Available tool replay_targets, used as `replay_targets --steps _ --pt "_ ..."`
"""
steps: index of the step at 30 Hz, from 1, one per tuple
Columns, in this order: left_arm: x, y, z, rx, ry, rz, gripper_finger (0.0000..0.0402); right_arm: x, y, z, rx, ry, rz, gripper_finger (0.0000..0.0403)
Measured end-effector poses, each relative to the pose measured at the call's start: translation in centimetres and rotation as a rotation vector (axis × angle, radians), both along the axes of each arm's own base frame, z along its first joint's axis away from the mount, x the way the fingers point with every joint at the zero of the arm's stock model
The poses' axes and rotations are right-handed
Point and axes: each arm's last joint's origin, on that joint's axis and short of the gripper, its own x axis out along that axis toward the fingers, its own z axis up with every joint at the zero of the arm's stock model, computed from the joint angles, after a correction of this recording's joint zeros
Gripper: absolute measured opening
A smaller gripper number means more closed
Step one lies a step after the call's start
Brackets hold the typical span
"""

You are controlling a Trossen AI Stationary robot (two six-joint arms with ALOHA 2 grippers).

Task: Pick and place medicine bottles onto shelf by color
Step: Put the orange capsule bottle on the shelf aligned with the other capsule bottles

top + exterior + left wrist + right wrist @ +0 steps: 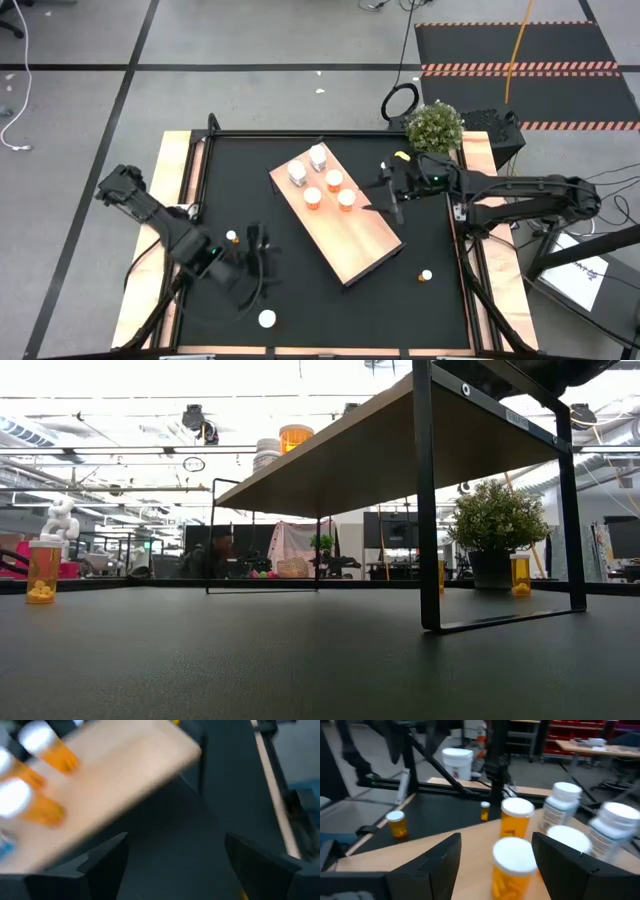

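Note:
I need to set the white-capped bottle beside the orange bottles on the shelf [340, 215], so next I need to pick it up with my left gripper by its end with the cap [267, 318].
The light-wood shelf [340, 215] stands slantwise on black legs [428, 510] mid-table. On its far end stand two white bottles [297, 173] [318, 156] and three orange bottles [333, 180] [312, 198] [346, 199]. My right gripper [385, 195] [496, 840] is open at the shelf's right edge, level with the bottles; the nearest orange bottle [514, 865] stands just ahead between its fingers, untouched. My left gripper [258, 255] [175, 840] is open over the table, left of the shelf. Loose bottles rest on the tabletop: a white-capped one [267, 319] and small orange ones [232, 237] [426, 274].
A potted plant [435, 125] stands at the table's far right corner, with a small yellow item [402, 156] beside it. In the low view, orange bottles [42, 572] [520, 575] stand at the table's edges. Bare black tabletop lies near the shelf's near end.

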Motion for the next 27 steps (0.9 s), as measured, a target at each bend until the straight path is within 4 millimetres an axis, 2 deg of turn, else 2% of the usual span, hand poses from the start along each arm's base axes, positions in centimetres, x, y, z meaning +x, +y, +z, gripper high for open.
replay_targets --steps 6,12,18,27 --pt "-2.3 -4.3 -1.5 -0.127 0.046 0.037 0.0328 -2.2 0.3 0.6 -0.026 0.048 -0.108 0.0239" --pt "-3.2 -7.6 -4.3 -0.153 0.12 0.094 0.0328 -2.9 0.5 0.9 0.031 0.057 -0.117 0.0239" --pt "-3.1 -9.9 -7.9 -0.087 0.197 0.108 0.0328 -2.8 0.8 0.8 0.044 0.066 -0.103 0.0239" --pt "-3.2 -12.2 -11.7 -0.083 0.275 0.16 0.0328 -2.6 0.6 1.3 -0.04 0.005 -0.142 0.0239"
